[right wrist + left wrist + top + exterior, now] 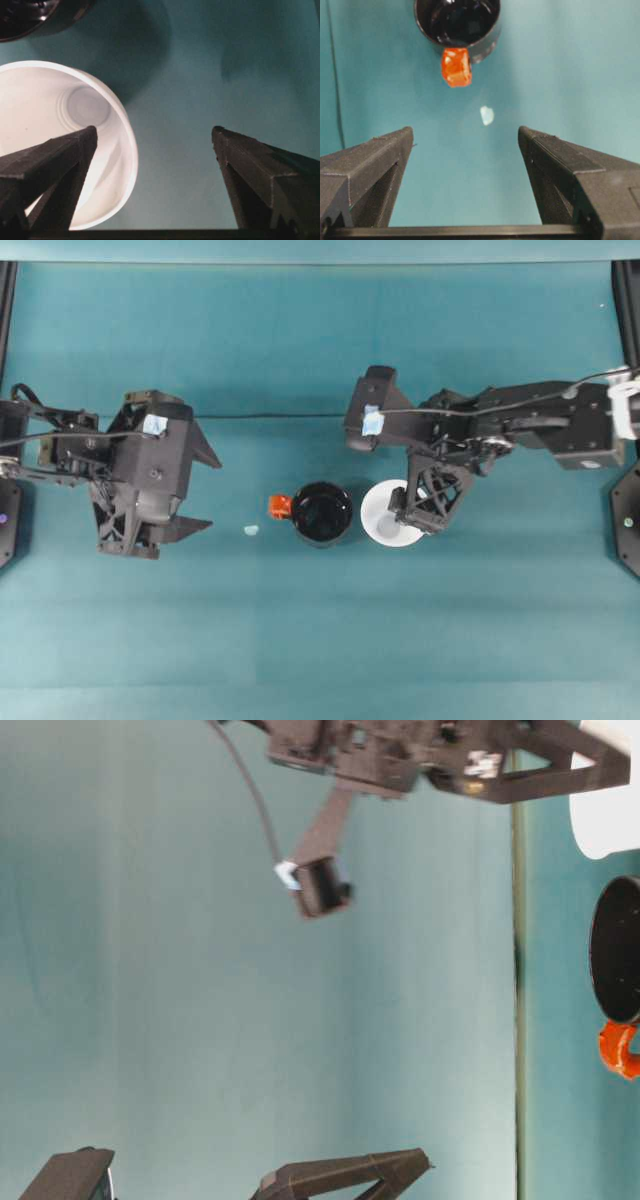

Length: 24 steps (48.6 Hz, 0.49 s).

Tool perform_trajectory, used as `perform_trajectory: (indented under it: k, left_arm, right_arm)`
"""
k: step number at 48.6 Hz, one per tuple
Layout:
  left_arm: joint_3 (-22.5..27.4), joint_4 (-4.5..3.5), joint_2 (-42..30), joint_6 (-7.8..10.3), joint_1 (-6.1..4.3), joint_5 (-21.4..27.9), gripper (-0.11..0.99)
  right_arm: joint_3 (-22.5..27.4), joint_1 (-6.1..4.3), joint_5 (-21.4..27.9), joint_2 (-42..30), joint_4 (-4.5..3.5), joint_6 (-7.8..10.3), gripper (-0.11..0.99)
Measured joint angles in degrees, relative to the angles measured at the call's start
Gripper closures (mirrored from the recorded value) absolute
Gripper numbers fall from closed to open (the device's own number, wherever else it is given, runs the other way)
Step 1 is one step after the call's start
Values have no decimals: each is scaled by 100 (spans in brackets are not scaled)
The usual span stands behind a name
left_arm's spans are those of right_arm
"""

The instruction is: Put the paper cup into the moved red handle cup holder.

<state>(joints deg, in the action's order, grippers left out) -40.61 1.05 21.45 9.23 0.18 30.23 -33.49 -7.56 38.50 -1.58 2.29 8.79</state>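
Note:
The paper cup's whole opening is too wide for the fingers, so my right gripper needs to pinch the cup by its rim [420, 532] [131, 145] next, where the cup's side is thin.
The white paper cup [380, 520] stands upright on the teal table, just right of the red handle cup holder [322, 512]. The holder is a black, hollow cylinder whose red tab [280, 505] points left. My right gripper [415, 520] hangs open over the cup's right side. In the right wrist view one finger reaches over the paper cup [60, 125] mouth and the other stands outside its rim, so the right gripper [155, 132] straddles the wall. My left gripper [205, 490] is open, left of the holder. In its wrist view the left gripper [465, 131] faces the cup holder [457, 20].
A small pale scrap [251, 530] lies on the table between my left gripper and the holder's tab, and the scrap [487, 115] lies ahead of the open fingers. A thin dark seam [280, 417] runs across the table behind both arms.

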Motion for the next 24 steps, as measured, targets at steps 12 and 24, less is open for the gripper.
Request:
perform_trajectory:
  k: [12, 24]
  left_arm:
    - [-35, -9, 9, 0, 0, 0, -3]
    - [-35, 0, 18, 0, 0, 0, -3]
  right_arm:
    - [0, 0, 0, -18, 0, 0, 17]
    - [0, 44, 18, -18, 0, 0, 60]
